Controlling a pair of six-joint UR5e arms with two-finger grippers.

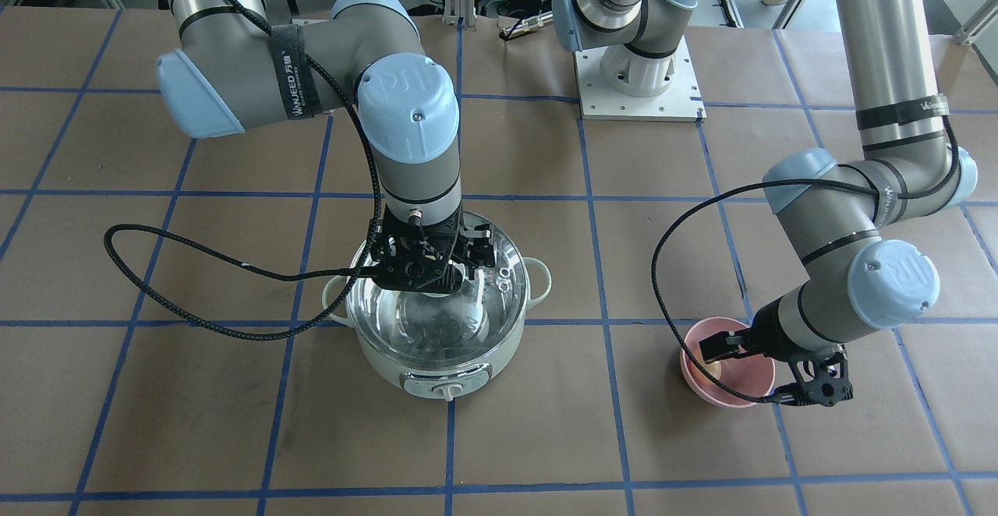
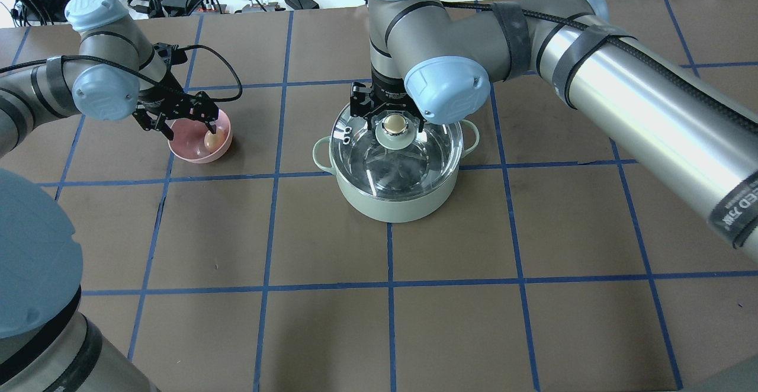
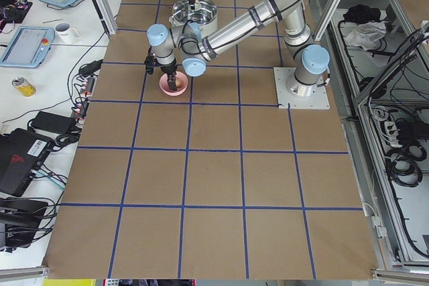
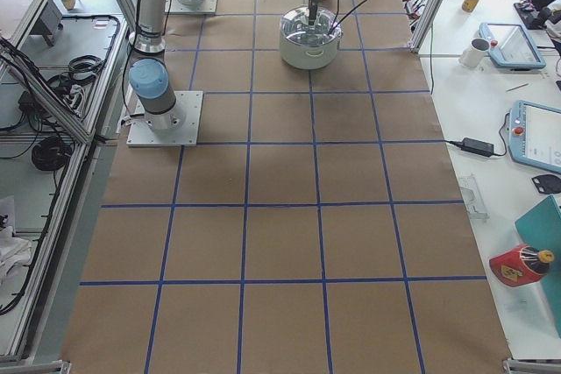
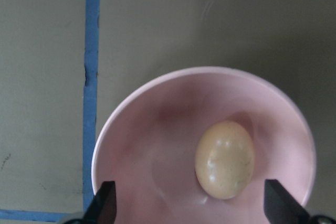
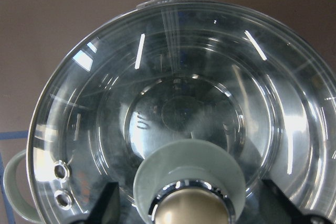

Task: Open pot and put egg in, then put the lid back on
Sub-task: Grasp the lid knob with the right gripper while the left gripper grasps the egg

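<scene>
My right gripper should next grab the lid by the narrow cream-gold knob (image 6: 192, 206), because the glass lid is much wider than my open fingers.
The mint-green pot (image 2: 391, 202) stands mid-table with the clear glass lid (image 2: 367, 155) on it. My right gripper (image 2: 388, 121) hangs straight down over the lid. In the right wrist view its fingers (image 6: 107, 203) stand wide apart on either side of the cream-gold knob (image 6: 191, 208) without touching it. The tan egg (image 5: 224, 159) lies in a pink bowl (image 5: 131, 145) to the pot's left in the overhead view. My left gripper (image 5: 189, 208) is open above the bowl, with a finger on each side of the egg and clear of it.
The brown paper-covered table (image 2: 474, 297) has a blue tape grid. The right arm's black cable (image 1: 195, 266) loops out beside the pot. The left arm's base plate (image 1: 639, 87) is bolted at the robot's side of the table.
</scene>
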